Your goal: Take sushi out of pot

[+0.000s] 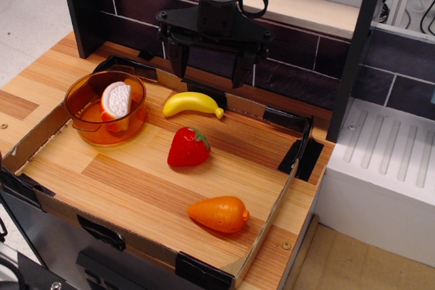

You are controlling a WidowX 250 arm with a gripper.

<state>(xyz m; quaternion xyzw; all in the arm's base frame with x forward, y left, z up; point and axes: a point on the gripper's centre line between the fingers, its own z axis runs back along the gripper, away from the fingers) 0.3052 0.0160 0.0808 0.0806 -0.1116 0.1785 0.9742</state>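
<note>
I will take the sushi out of the orange pot (81,96) with my gripper, and for that I will next grab the sushi by its white ridged part (119,98).
The sushi (117,102), white ridged side up with an orange-red edge, stands tilted inside the translucent orange pot (81,96) at the left of the wooden tray. My gripper (209,75) hangs open and empty at the back of the tray, above and behind the banana, well to the right of the pot. Its two black fingers (177,62) point down, wide apart.
A yellow banana (192,104) lies below the gripper. A red strawberry (188,147) sits mid-tray and an orange carrot (219,214) near the front right. Cardboard walls (268,225) edge the tray. A dark brick-pattern backsplash (299,66) stands behind, a white ridged drainboard (387,161) at the right.
</note>
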